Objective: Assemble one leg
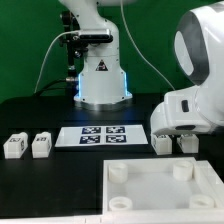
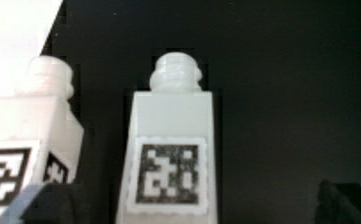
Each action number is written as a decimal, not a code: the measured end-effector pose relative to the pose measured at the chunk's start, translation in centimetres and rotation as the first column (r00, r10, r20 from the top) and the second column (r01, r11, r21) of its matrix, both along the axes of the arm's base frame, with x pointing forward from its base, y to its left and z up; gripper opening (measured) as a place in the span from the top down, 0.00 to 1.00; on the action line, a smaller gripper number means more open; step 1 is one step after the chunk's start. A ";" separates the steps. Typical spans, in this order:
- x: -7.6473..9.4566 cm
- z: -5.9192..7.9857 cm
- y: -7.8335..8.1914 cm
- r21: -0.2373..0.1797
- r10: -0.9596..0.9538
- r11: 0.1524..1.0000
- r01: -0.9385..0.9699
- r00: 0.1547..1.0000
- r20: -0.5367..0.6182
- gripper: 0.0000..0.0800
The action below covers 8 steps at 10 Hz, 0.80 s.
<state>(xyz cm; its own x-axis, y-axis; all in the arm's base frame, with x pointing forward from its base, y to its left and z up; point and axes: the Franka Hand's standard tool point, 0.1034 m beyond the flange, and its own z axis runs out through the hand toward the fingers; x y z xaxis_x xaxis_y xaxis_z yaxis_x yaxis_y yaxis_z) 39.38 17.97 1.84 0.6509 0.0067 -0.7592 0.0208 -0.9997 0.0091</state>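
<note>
My gripper's open fingers reach down on either side of the tagged white leg, so my gripper closes next. Closing now would catch that leg.
In the wrist view one leg (image 2: 173,140), a small white post with a rounded tip and a black-and-white tag, lies straight between my fingers. My gripper (image 2: 198,205) is open, with a dark finger (image 2: 45,204) on one side and the other finger (image 2: 355,198) well off the leg's far side. A second leg (image 2: 28,125) lies close beside the first. In the exterior view these two legs (image 1: 162,143) (image 1: 187,143) sit under the arm's white wrist at the exterior view's right. My gripper (image 1: 175,132) hangs low over them, mostly hidden.
Two more legs (image 1: 14,146) (image 1: 40,146) lie at the exterior view's left. The marker board (image 1: 100,136) lies in the middle. The large white panel (image 1: 160,188) with round corner sockets lies at the front right. The robot base (image 1: 100,80) stands behind.
</note>
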 end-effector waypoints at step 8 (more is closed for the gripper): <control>-0.3 -0.4 -0.1 -0.002 0.000 1.000 0.000 1.000 -0.012 0.64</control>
